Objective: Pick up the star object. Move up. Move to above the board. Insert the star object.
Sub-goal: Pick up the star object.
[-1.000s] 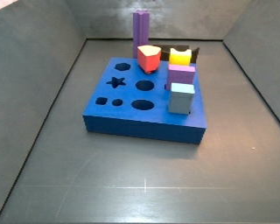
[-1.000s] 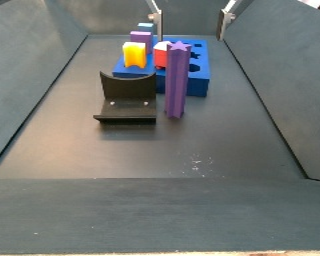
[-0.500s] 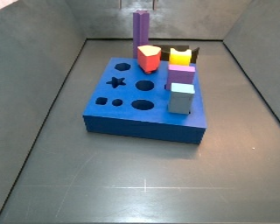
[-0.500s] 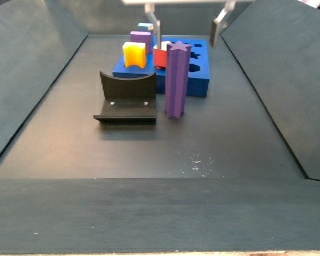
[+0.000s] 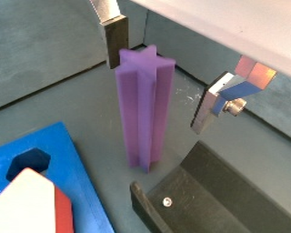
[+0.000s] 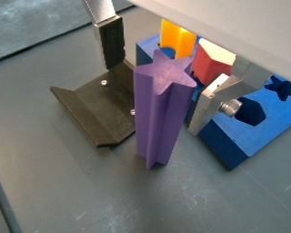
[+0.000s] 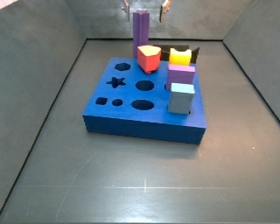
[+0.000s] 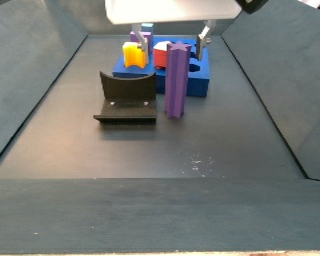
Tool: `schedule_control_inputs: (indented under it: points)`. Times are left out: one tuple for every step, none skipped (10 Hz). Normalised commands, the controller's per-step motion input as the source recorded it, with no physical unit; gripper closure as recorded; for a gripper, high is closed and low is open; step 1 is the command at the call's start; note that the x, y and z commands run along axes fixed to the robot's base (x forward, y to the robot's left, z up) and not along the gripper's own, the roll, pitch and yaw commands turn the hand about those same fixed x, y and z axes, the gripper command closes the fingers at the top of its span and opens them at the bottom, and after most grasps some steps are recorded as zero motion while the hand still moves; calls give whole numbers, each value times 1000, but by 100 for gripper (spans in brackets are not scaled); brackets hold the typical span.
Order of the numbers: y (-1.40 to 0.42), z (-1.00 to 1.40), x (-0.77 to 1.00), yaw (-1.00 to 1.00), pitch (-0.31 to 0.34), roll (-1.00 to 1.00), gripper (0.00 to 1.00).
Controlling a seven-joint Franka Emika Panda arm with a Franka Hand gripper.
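Next, my gripper picks up the star object by its top [image 7: 142, 13] [image 5: 145, 60], which leaves the star object's lower end free to enter the board's star-shaped hole.
The star object [image 7: 142, 31] is a tall purple prism standing upright on the floor just behind the board [image 7: 130, 118]. It also shows in the other side view [image 8: 178, 82] and in both wrist views [image 5: 145, 109] [image 6: 160, 114]. The board is a thick blue block with a star-shaped hole [image 7: 116, 83] in its top. My gripper [image 8: 175, 40] is open above the star object. Its fingers [image 5: 115, 41] [image 6: 209, 100] straddle the prism's top with a gap on each side, touching nothing.
The fixture [image 8: 127, 98] stands beside the star object, also in the wrist views [image 6: 99, 109]. Along the board's back and right edges stand a red block [image 7: 149, 58], a yellow block [image 7: 178, 56], a short purple block [image 7: 184, 74] and a grey-blue block [image 7: 182, 98]. Grey walls enclose the floor.
My gripper has come down from the top of the side views and now has its open fingers around the top of the star object. The star object has not moved.
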Motion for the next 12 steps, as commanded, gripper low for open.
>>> schedule_control_inputs:
  points:
    - [0, -60, 29, 0, 0, 0, 0]
    - [0, 0, 0, 20, 0, 0, 0]
    - [0, 0, 0, 0, 0, 0, 0]
    - [0, 0, 0, 0, 0, 0, 100]
    - [0, 0, 0, 0, 0, 0, 100]
    - [0, 0, 0, 0, 0, 0, 100]
    - [0, 0, 0, 0, 0, 0, 100]
    - [0, 0, 0, 0, 0, 0, 100]
    - [0, 0, 0, 0, 0, 0, 100]
    - [0, 0, 0, 0, 0, 0, 100]
    - [0, 0, 0, 0, 0, 0, 100]
    - [0, 0, 0, 0, 0, 0, 100]
